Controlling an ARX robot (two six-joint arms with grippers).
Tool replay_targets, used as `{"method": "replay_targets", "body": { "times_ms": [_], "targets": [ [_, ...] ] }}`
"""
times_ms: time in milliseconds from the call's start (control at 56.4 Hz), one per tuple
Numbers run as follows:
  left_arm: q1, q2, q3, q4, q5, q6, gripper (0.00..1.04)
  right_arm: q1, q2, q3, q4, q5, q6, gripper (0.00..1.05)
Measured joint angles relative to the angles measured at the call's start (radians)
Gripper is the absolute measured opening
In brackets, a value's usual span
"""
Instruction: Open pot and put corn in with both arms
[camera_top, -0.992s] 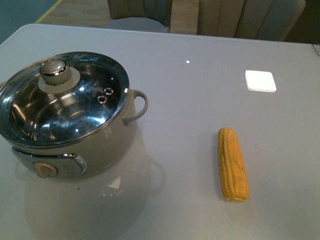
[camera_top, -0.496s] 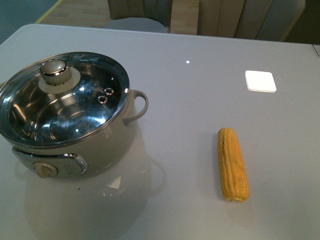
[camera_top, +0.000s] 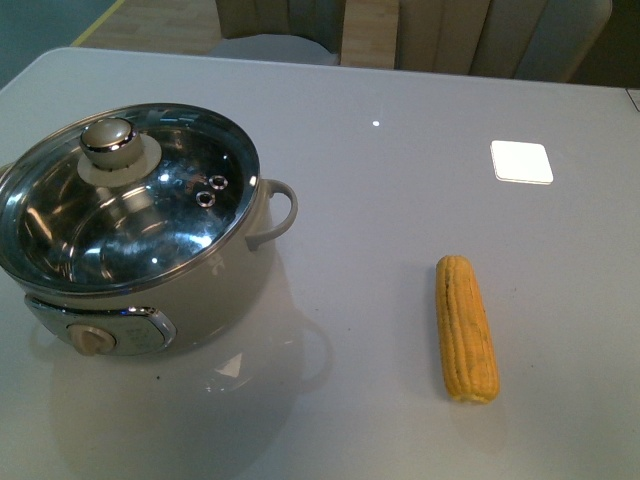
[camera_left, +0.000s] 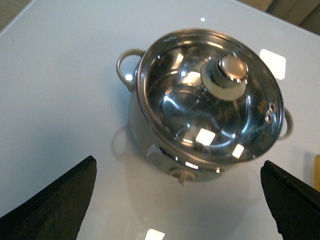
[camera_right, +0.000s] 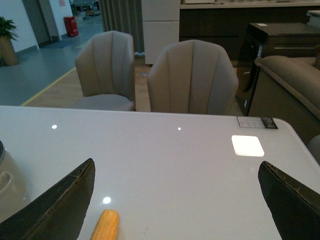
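My left gripper grabs the lid by the narrow knob on top (camera_top: 111, 143) next, since the lid is wider than the span of my fingers.
The cream pot (camera_top: 190, 300) stands at the table's left with its glass lid (camera_top: 130, 200) on, a steel knob (camera_top: 108, 140) on top. The yellow corn (camera_top: 465, 328) lies flat to the right, lengthwise toward me. Neither arm shows in the front view. In the left wrist view the pot (camera_left: 150, 135) sits ahead of my left gripper (camera_left: 180, 200), which is open and empty, black fingers (camera_left: 55, 205) wide apart. My right gripper (camera_right: 177, 200) is open too, with only the tip of the corn (camera_right: 105, 225) showing near one finger.
A white square of reflected light (camera_top: 521, 162) lies at the table's back right. Two beige chairs (camera_right: 192, 75) stand behind the far table edge. The grey table (camera_top: 380, 200) runs between pot and corn.
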Motion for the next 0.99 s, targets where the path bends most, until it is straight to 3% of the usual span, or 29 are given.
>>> {"method": "replay_targets", "body": {
  "times_ms": [266,549,992],
  "targets": [
    [-0.009,0.386,0.141,0.304,0.024,0.029,0.98,0.0,0.0,0.0,0.0,0.0,0.0,0.96],
    [-0.097,0.854,0.274,0.647,0.014,0.178,0.98,0.0,0.0,0.0,0.0,0.0,0.0,0.96],
    [-0.195,1.11,0.316,0.811,-0.047,0.236,0.98,0.0,0.0,0.0,0.0,0.0,0.0,0.96]
  ]
}}
